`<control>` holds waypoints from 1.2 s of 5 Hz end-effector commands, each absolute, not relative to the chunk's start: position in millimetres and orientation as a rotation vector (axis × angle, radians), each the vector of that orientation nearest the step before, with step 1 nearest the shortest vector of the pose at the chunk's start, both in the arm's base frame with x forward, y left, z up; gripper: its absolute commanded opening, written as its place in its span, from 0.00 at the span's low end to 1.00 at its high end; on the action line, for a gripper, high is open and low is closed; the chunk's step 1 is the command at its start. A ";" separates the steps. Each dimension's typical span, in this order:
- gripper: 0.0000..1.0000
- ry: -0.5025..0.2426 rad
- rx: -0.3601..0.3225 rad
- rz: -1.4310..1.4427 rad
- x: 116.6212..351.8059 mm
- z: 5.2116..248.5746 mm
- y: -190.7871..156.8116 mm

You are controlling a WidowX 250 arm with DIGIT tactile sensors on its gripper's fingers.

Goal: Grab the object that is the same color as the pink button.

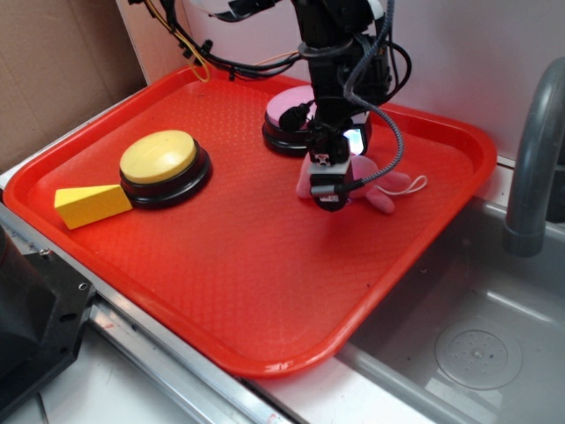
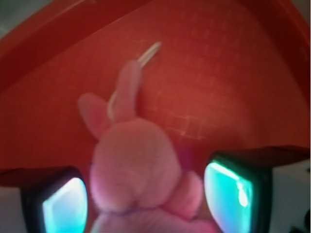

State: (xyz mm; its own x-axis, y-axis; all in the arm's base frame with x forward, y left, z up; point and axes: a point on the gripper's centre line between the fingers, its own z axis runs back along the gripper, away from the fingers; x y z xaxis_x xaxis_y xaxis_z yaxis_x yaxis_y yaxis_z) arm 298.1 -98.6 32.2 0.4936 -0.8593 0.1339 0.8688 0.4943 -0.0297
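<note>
My gripper is to grip the pink plush toy by its body (image 2: 141, 218) next, to grab the object that matches the pink button.
The object, a small pink plush toy (image 1: 381, 195), lies on the red tray (image 1: 221, 291) just in front of the pink button (image 1: 286, 109) on its black base. Its thin white loop string (image 1: 416, 185) trails to the right. My gripper (image 1: 331, 183) is lowered straight over the toy and hides most of its body in the exterior view. Seen from the wrist, the toy (image 2: 133, 155) sits between the two fingertips (image 2: 63, 206), with a small gap on each side. The gripper (image 2: 146, 199) is open and straddles the toy, whose ears and string point away.
A yellow domed button (image 1: 159, 157) on a black base stands at the tray's left, with a yellow wedge block (image 1: 91, 205) beside it. A grey sink (image 1: 477, 353) and faucet (image 1: 534, 150) lie right of the tray. A wall stands close behind.
</note>
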 end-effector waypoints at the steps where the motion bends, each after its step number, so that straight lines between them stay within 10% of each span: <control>1: 0.42 -0.131 -0.073 -1.082 293.9 32.7 -111.9; 2: 0.11 -0.106 -0.068 -1.083 294.9 26.9 -112.2; 6: 0.00 -0.138 -0.030 -0.554 256.6 118.6 -65.3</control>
